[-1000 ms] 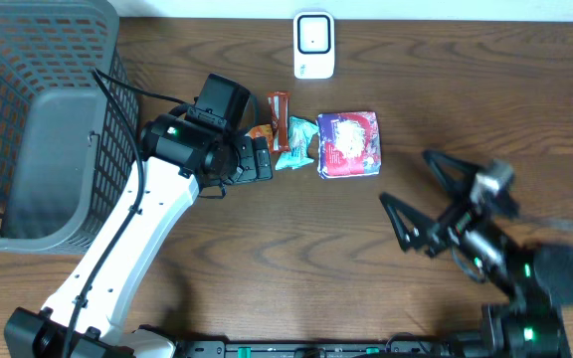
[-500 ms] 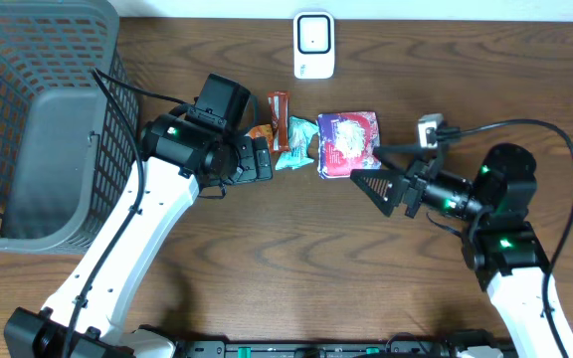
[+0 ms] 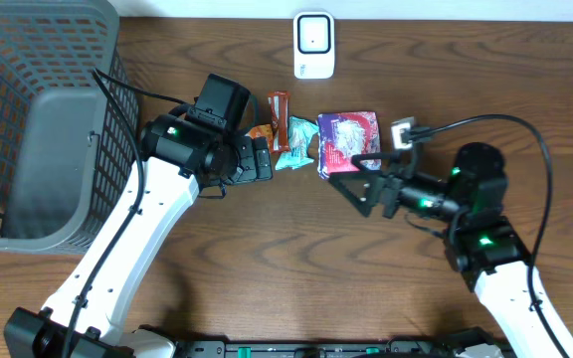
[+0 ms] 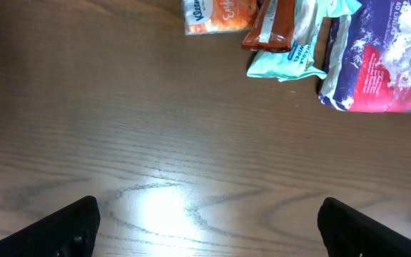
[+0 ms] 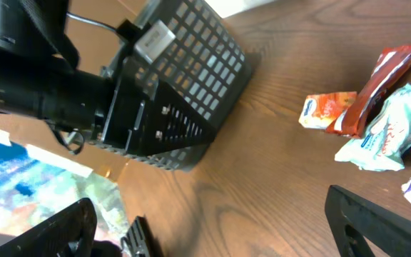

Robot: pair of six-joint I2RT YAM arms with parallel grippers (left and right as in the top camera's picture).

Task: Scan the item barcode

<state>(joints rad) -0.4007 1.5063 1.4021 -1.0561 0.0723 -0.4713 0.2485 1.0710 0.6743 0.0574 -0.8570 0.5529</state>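
Note:
I should next use my right gripper to grab the purple pouch by its right edge. The pouch's broad sides will stay free, so I can scan the barcode.
Four snack items lie in a row: an orange packet, a red-brown bar, a teal packet and a purple pouch. The white scanner stands at the table's far edge. My left gripper is open beside the orange packet; in its wrist view only bare wood lies between the fingers, with the bar and pouch ahead. My right gripper is open at the pouch's near edge, holding nothing. No barcode shows.
A large grey mesh basket fills the left side of the table and also shows in the right wrist view as the basket behind the left arm. Bare wood lies in front of the items.
The right arm has swung from the lower right leftward, bringing its open gripper up to the purple pouch. The left arm and all items have stayed put.

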